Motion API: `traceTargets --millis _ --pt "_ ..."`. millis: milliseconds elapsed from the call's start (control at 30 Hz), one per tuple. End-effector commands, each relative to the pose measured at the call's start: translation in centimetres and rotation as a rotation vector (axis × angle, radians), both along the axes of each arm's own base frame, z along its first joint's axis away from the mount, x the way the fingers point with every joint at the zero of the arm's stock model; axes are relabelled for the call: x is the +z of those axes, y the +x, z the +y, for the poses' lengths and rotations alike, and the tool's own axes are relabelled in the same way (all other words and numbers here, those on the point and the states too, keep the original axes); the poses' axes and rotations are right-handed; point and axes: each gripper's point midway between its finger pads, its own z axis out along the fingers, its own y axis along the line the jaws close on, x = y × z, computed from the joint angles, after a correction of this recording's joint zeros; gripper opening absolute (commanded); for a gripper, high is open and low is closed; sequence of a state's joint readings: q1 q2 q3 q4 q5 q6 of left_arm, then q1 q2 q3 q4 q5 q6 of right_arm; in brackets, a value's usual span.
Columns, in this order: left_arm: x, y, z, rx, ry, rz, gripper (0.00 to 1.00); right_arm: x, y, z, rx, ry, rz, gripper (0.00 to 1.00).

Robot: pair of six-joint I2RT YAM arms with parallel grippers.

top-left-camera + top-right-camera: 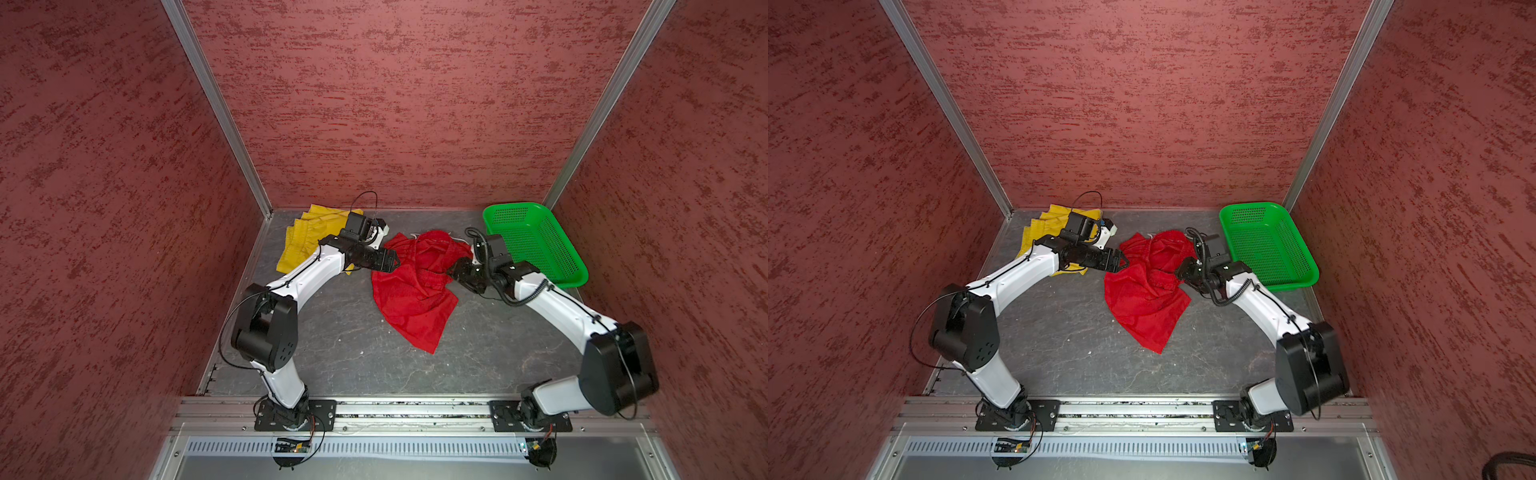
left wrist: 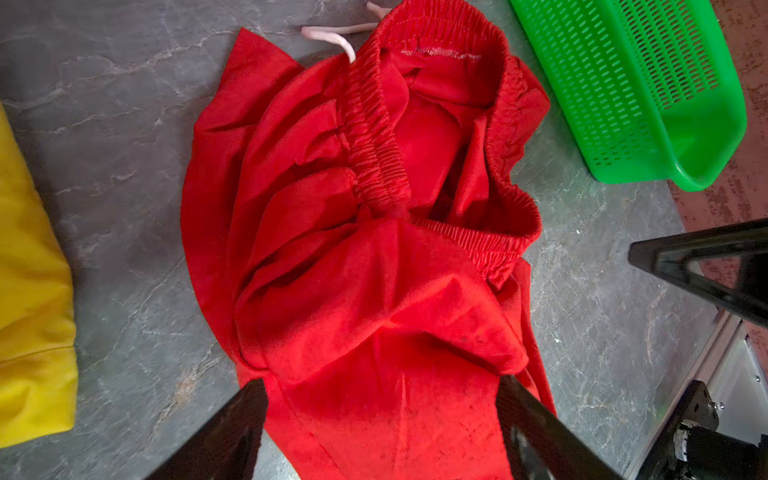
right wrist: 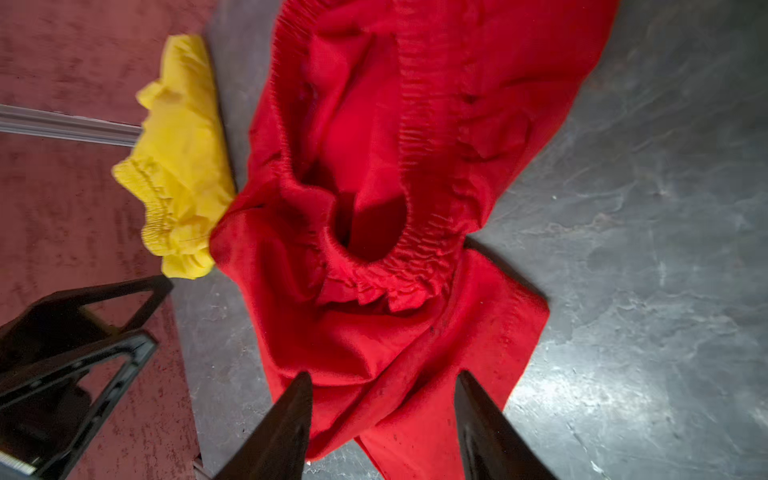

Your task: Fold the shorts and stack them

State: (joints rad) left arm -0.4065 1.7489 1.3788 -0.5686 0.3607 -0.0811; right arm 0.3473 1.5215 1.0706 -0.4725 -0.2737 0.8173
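The red shorts need their legs free to straighten for folding, so my right gripper should next grab them by the gaping waistband's edge (image 1: pixel 441 276) (image 3: pixel 392 281) nearest to it.
The red shorts (image 1: pixel 415 286) (image 1: pixel 1142 291) lie crumpled mid-table, with the waistband (image 2: pixel 374 137) gaping and a white drawstring (image 2: pixel 332 37) showing at the far edge. The yellow shorts (image 1: pixel 301 239) (image 1: pixel 1038 232) lie bunched in the back left corner, partly hidden by my left arm. My left gripper (image 1: pixel 397 262) (image 2: pixel 382 378) hovers open at the red shorts' left edge, its jaws spread wide over the cloth. Facing it at the right edge, my right gripper (image 1: pixel 451 272) (image 3: pixel 384 373) is open above a red fold. Neither grips the fabric.
A green perforated basket (image 1: pixel 515 206) (image 1: pixel 1254 205) (image 2: pixel 702 137) stands at the back right, just behind my right arm. Red textured walls close in the left, back and right sides. Bare grey tabletop (image 1: pixel 345 332) stretches in front of the red shorts.
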Motion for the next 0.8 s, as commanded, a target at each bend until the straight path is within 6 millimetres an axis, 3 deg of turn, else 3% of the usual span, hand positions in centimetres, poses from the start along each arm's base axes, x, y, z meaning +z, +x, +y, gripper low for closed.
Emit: traceTargets --millis 0,133,333,400,467,533,667,767 --pt "1.1 0.3 -1.8 -0.045 -0.012 -0.037 0.87 0.5 2.4 1.0 -0.033 0.041 0.023 0.56" --pt "0.4 0.6 -2.3 -0.054 -0.003 -0.013 0.87 -2.2 2.7 1.5 -0.031 0.024 0.114 0.57" --pt "0.0 -1.7 -4.7 -0.161 -0.016 -0.009 0.87 -4.5 4.1 2.4 -0.034 0.073 0.122 0.55" --pt "-0.7 -2.1 -4.8 -0.137 0.026 0.017 0.86 -5.6 4.3 2.4 -0.039 0.069 0.135 0.46" --pt "-1.6 -2.5 -4.7 -0.09 0.069 0.091 0.86 -6.3 4.4 2.4 -0.044 0.065 0.14 0.21" --pt "-2.4 -3.1 -4.9 -0.068 0.095 0.153 0.86 -6.4 4.4 2.4 -0.045 0.069 0.138 0.11" --pt "-3.7 -4.0 -5.9 -0.047 0.116 0.203 0.87 -5.0 3.9 2.6 -0.034 0.105 0.097 0.0" --pt "-4.1 -3.9 -6.7 -0.015 0.089 0.236 0.87 -3.7 3.7 3.1 -0.026 0.161 0.057 0.0"
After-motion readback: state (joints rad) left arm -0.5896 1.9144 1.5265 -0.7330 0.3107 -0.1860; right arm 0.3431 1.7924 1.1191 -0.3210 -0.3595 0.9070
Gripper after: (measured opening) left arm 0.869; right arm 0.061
